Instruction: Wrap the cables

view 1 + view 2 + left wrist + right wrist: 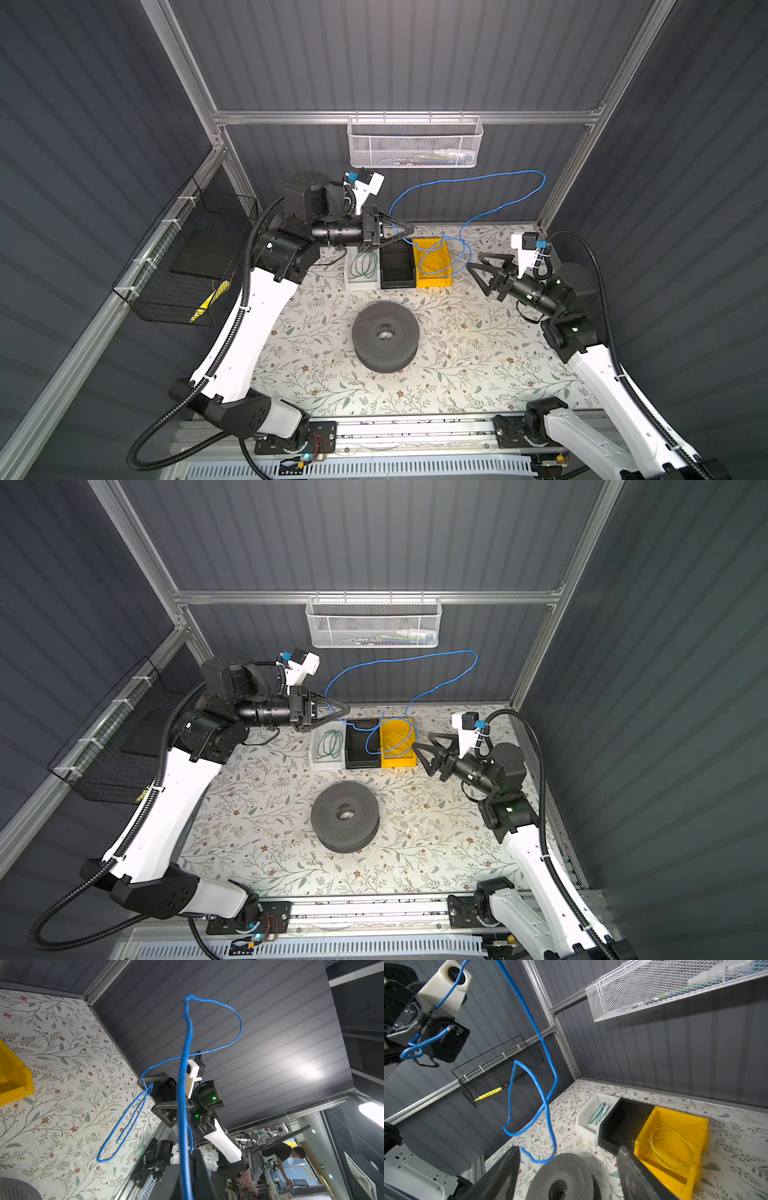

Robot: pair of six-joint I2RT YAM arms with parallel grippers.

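I should grip the blue cable next by its loose hanging loops with my right gripper, away from where my left gripper holds it. Then I can pull the cable straight for wrapping.
The cable [469,179] [407,658] is a thin bright-blue wire. My left gripper [409,228] [345,710] is shut on one end of it, held above the bins at the back. From there the wire arcs high along the back wall and drops into loose loops over the yellow bin. In the left wrist view the cable [185,1064] runs straight out of my left gripper [189,1159]. My right gripper [473,264] [420,744] [568,1153] is open beside the hanging loops [544,1105], gripping nothing. A dark perforated spool [384,334] [562,1178] lies flat mid-table.
At the back stand a white bin [361,270] holding a green wire, a black bin [397,266], and a yellow bin [434,266] holding a yellow wire. A white mesh basket [413,145] hangs on the back wall, and a black wire basket [195,266] on the left wall.
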